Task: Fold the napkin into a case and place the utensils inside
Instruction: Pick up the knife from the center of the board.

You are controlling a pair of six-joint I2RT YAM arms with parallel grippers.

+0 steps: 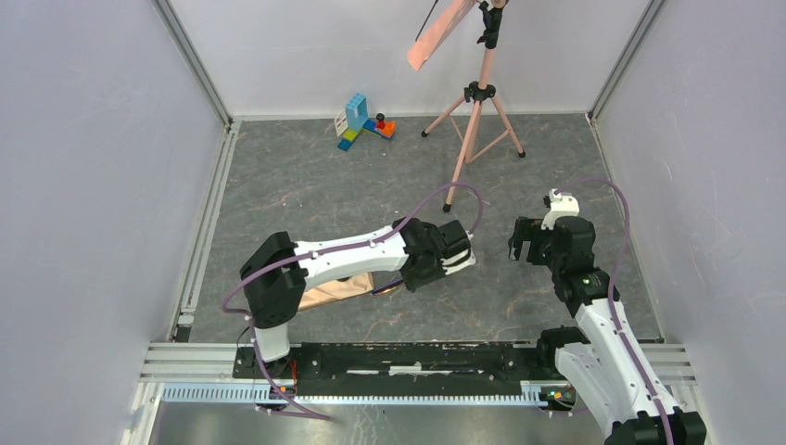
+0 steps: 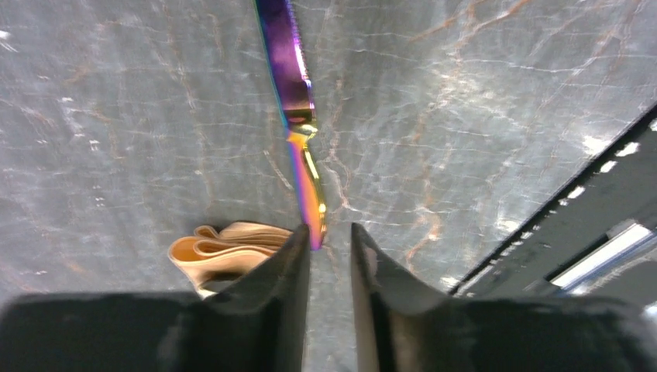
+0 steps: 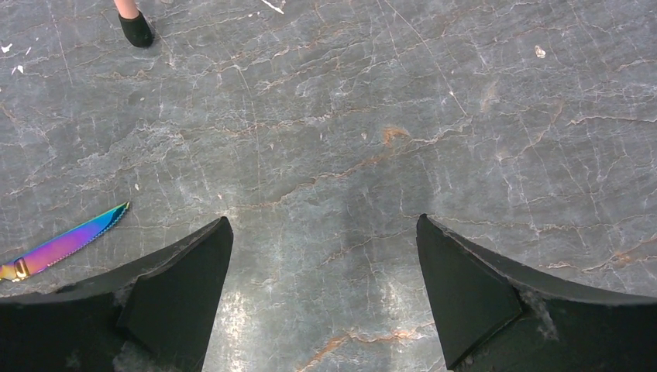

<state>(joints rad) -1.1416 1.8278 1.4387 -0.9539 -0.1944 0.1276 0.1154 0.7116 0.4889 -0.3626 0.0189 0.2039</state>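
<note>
My left gripper is to grip the knife next, across its gold handle point(image 2: 303, 148) beside the blade, so that the handle's end stays free to enter the napkin case.
The napkin point(image 1: 338, 289) lies folded in layers under my left arm, and its peach folds point(image 2: 225, 248) show just left of my left fingers. The iridescent purple-gold knife point(image 2: 298, 116) lies flat on the table and stretches away from my left gripper point(image 2: 329, 236). The end of its handle lies at the tip of the left finger. The jaws of my left gripper point(image 1: 408, 276) stand a narrow gap apart with bare table between them. My right gripper point(image 3: 325, 232) hovers wide open over bare table. The knife's blade point(image 3: 66, 242) lies to its left.
A pink tripod point(image 1: 475, 120) stands at the back, one foot point(image 3: 135, 29) near my left gripper. A salmon strip point(image 1: 440, 32) sits on top of it. Toy blocks point(image 1: 363, 120) lie at the far wall. The black rail point(image 2: 589, 217) runs along the near edge.
</note>
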